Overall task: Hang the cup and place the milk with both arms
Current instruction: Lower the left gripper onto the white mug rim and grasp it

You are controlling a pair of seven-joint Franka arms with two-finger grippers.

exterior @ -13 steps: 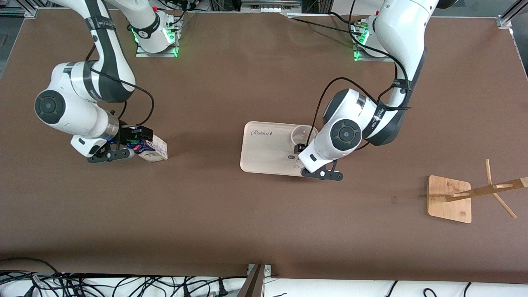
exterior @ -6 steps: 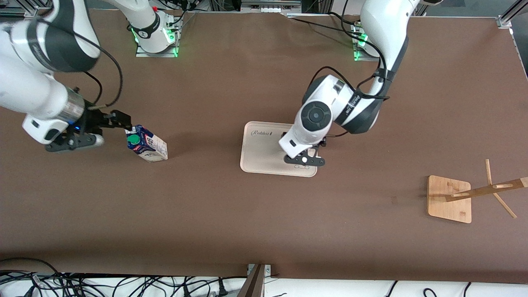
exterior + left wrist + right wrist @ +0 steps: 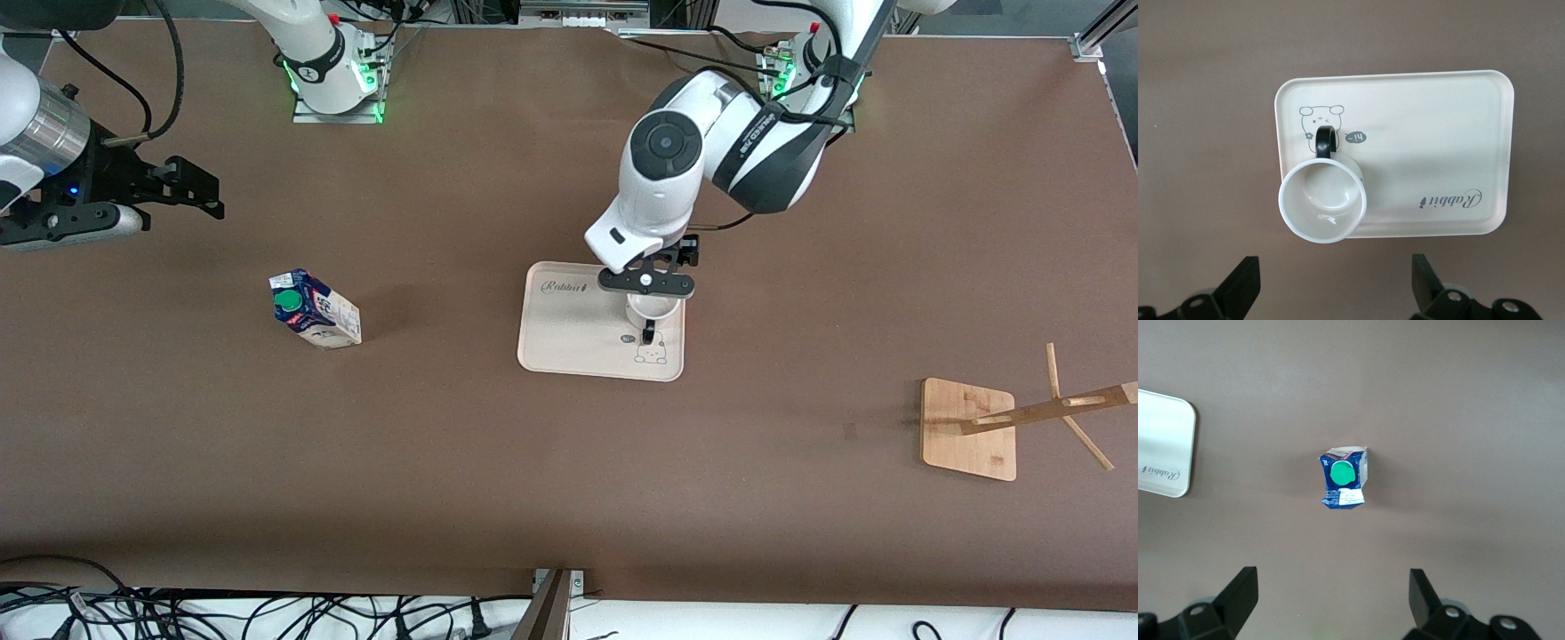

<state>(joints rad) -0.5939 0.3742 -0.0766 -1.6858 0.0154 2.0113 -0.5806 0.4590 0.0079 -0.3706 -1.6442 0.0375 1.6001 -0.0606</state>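
Note:
My left gripper reaches the white cup and grips it by its rim (image 3: pixel 1331 239) next, since the black handle stays free to hang on the rack.
The white cup (image 3: pixel 650 313) stands upright on the cream tray (image 3: pixel 569 329), its black handle (image 3: pixel 647 335) toward the front camera. In the left wrist view the cup (image 3: pixel 1323 203) sits at the tray's (image 3: pixel 1438 133) corner. My left gripper (image 3: pixel 682 253) hangs open and empty over the tray's edge nearest the bases, and also shows in the left wrist view (image 3: pixel 1336 293). The milk (image 3: pixel 313 308) stands alone toward the right arm's end. My right gripper (image 3: pixel 197 188) is open and empty, high above the table. In the right wrist view, the gripper (image 3: pixel 1333 600) is apart from the milk (image 3: pixel 1343 479).
A wooden cup rack (image 3: pixel 969 429) with slanted pegs stands toward the left arm's end, nearer the front camera. The tray's corner (image 3: pixel 1165 447) shows in the right wrist view. Cables lie along the table's front edge.
My right gripper has let go of the milk and risen away toward its base. My left gripper has moved from the tray's near edge, across the cup, up toward its base.

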